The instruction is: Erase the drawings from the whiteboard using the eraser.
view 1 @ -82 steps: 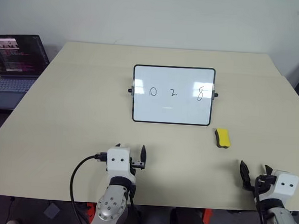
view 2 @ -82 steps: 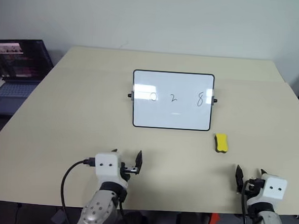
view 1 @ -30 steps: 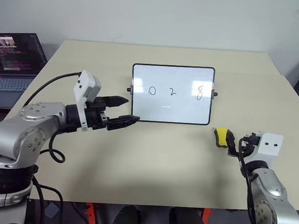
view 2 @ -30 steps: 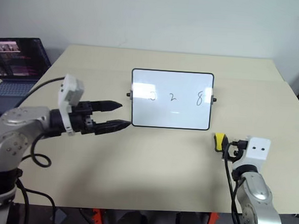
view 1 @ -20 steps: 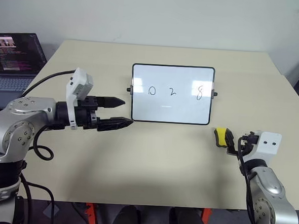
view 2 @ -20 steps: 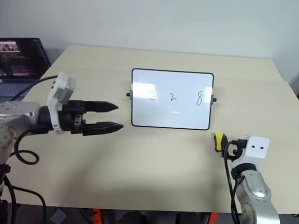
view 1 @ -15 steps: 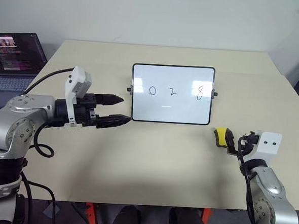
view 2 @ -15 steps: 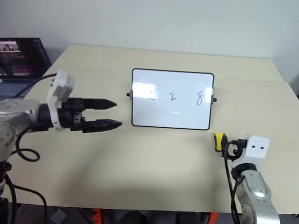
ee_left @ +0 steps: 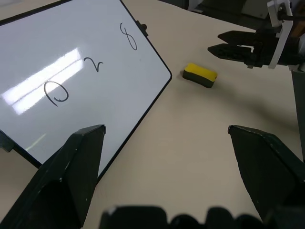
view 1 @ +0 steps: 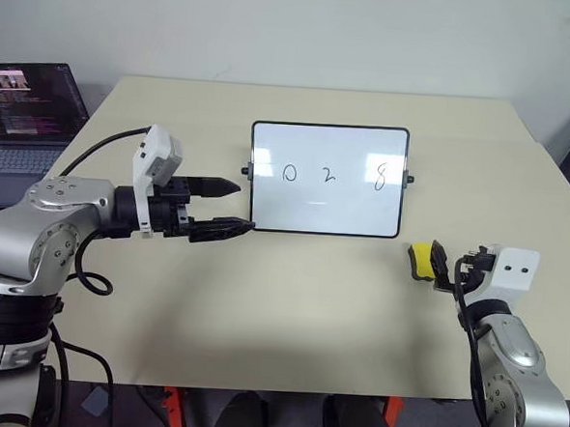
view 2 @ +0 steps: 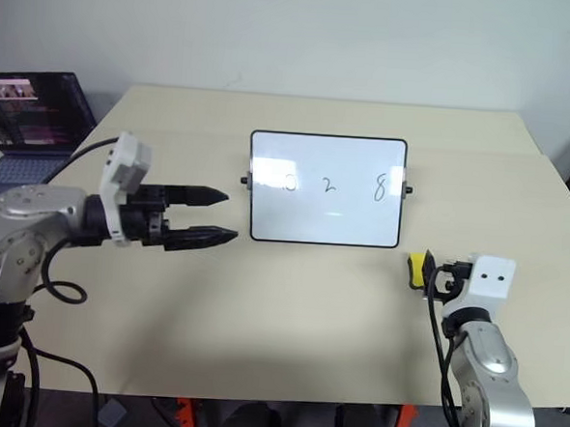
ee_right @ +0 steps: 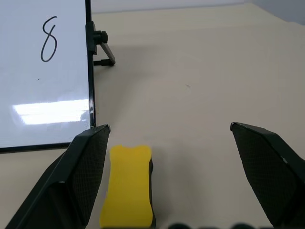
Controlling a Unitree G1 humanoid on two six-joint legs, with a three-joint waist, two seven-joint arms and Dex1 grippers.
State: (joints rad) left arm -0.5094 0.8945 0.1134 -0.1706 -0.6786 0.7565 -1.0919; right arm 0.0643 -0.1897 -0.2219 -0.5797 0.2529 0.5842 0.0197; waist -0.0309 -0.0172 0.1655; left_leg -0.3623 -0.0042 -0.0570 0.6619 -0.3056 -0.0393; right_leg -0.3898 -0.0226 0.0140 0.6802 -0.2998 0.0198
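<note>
My right gripper takes hold of the yellow eraser [view 1: 419,261] by its long sides next, to wipe the drawings off the whiteboard [view 1: 326,211].
The whiteboard [view 1: 326,211] stands tilted at the table's middle, with the drawings [view 1: 330,177] "0", "2" and "8" in a row on it. The yellow eraser [view 1: 419,261] lies flat on the table, off the board's lower right corner. My right gripper [ee_right: 167,128] is open and level just behind it. The eraser [ee_right: 127,186] lies below the fingers, clear of both. My left gripper [view 1: 245,205] is open in the air beside the board's left edge, pointing at it and holding nothing.
An open laptop [view 1: 24,120] sits on a lower surface past the table's far left corner. The beige table [view 1: 289,301] has bare room in front of the board and on both sides. A cable loops off my left arm [view 1: 87,279].
Since the earliest frames both arms have stayed over the table, the left by the board's left edge and the right at the eraser. Over the last second they hardly move.
</note>
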